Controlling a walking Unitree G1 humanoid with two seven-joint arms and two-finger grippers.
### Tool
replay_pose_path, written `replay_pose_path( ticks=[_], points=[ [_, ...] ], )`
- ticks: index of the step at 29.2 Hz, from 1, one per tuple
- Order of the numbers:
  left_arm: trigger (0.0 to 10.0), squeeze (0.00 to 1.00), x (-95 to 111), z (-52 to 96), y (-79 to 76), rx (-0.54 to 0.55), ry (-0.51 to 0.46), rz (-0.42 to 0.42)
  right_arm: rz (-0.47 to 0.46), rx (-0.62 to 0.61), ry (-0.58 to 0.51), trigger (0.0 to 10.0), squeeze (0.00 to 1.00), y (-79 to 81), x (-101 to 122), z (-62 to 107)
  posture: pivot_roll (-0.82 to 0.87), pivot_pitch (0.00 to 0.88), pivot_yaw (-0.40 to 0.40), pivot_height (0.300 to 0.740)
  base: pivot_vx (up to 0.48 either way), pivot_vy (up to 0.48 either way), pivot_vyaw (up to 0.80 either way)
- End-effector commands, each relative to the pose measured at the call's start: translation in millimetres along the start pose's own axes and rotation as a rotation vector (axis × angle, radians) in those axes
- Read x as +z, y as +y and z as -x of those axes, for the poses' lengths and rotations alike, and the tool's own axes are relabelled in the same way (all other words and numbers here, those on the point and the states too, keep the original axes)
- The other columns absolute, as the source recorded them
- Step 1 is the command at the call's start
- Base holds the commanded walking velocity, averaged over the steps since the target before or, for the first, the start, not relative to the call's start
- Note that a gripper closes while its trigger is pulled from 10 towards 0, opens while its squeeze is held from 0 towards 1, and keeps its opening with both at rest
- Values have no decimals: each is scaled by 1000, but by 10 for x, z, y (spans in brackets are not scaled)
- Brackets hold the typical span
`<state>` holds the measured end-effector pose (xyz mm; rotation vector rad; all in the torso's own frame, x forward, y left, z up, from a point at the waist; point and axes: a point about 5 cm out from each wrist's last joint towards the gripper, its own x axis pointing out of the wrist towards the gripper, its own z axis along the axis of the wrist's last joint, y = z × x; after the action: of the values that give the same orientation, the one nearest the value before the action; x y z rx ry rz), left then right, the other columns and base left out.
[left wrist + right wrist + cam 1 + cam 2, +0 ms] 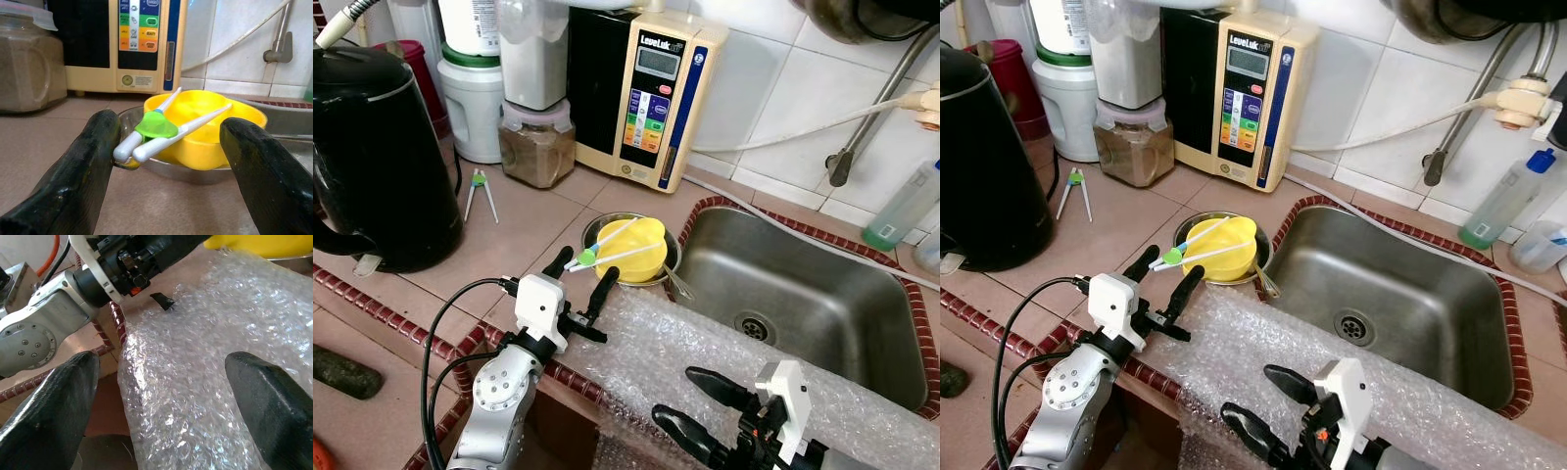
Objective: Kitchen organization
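I will next grab the chopsticks with my left gripper by their green hinge end [582, 259]. Only that end sticks out past the yellow bowl [638, 245] under the chopsticks' tips.
A yellow bowl [638, 245] sits in a shallow steel dish [598, 227] on the tiled counter, just left of the sink. White training chopsticks with a green hinge [588, 258] lie across the bowl, their hinge end sticking out toward me. My left gripper [585, 267] is open, level with the counter, its fingers [83, 171] either side of that hinge end and not touching it. My right gripper [677, 394] hovers open and holds nothing over the bubble wrap [195, 357] that drapes the counter's front edge.
A black kettle [372, 157] stands at the left. Behind it are a white container [475, 98], a jar of brown powder [538, 147] and a cream water ioniser [646, 98]. A second pair of chopsticks [480, 191] lies on the tiles. The steel sink [803, 294] is at the right, a bottle [906, 206] beyond.
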<state>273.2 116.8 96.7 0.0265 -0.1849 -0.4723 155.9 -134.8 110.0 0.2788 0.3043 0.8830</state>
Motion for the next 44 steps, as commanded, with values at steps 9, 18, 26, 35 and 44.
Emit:
replay_pose_path(
  ticks=[9,18,26,35,44],
  points=[
    [0,0,26,-80,-1,-10,-18,-1,46,6,-19,10000,0,37,49,-58,147,0,-100,740,0,0,0],
    [0,0,14,-83,-22,-18,-20,16,59,10,-16,10000,0,12,65,-64,150,0,-103,740,0,0,0],
    [0,0,31,-81,-13,-21,-28,27,63,12,-10,10000,0,9,49,-82,154,0,-106,740,0,0,0],
    [0,0,54,-89,22,-4,-34,95,68,13,-9,10000,0,-5,43,-105,161,0,-107,740,0,0,0],
    [0,0,14,-58,59,40,-16,187,77,10,-5,10000,0,-22,45,-99,161,0,-113,740,0,0,0]
  ],
)
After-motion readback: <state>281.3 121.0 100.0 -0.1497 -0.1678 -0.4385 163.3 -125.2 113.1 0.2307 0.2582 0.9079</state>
